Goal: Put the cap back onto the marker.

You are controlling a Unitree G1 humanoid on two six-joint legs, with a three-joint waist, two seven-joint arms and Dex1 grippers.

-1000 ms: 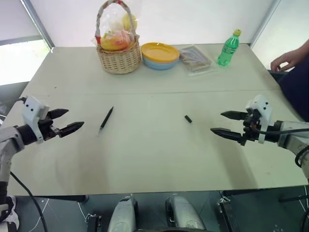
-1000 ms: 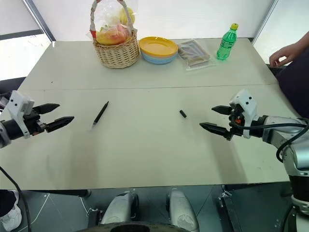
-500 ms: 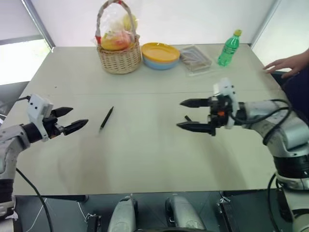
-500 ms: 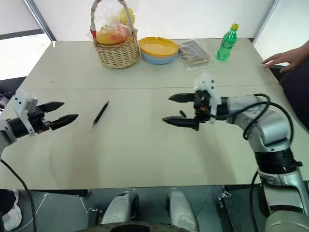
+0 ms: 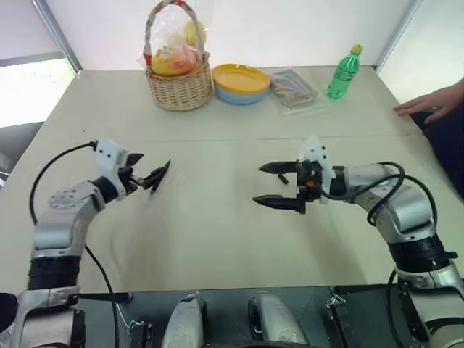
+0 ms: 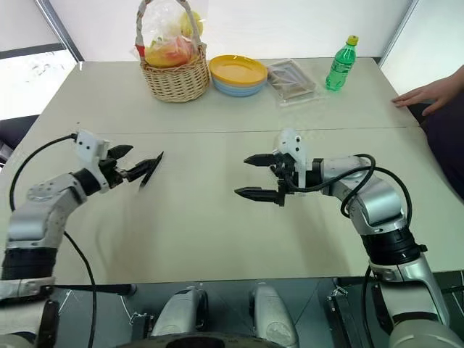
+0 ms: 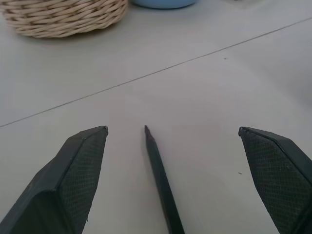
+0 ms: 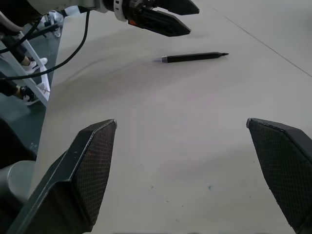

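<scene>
My left fingers are above the marker (image 5: 161,176) (image 7: 158,175) and would miss it if I closed now. I should lower my left gripper before I close it.
The marker (image 7: 158,175) lies on the pale table (image 5: 217,232) at the left, its pointed tip toward the basket. My left gripper (image 5: 145,168) is open just over it, one finger on each side, with the marker (image 8: 192,57) between the open fingers and touching neither. The cap (image 5: 283,178) is a tiny black stub lying at mid-table. My right gripper (image 5: 265,185) hovers over it, pointing left, open and empty, its fingers (image 8: 92,165) spread wide.
At the back of the table stand a wicker basket (image 5: 177,87) of fruit, stacked yellow and blue plates (image 5: 241,78), a clear packet (image 5: 292,87) and a green bottle (image 5: 343,72). A person's hand (image 5: 428,105) rests at the far right edge.
My left gripper has moved right and forward, up to the marker. My right gripper has swung left across the table to above the cap. Both stay open.
</scene>
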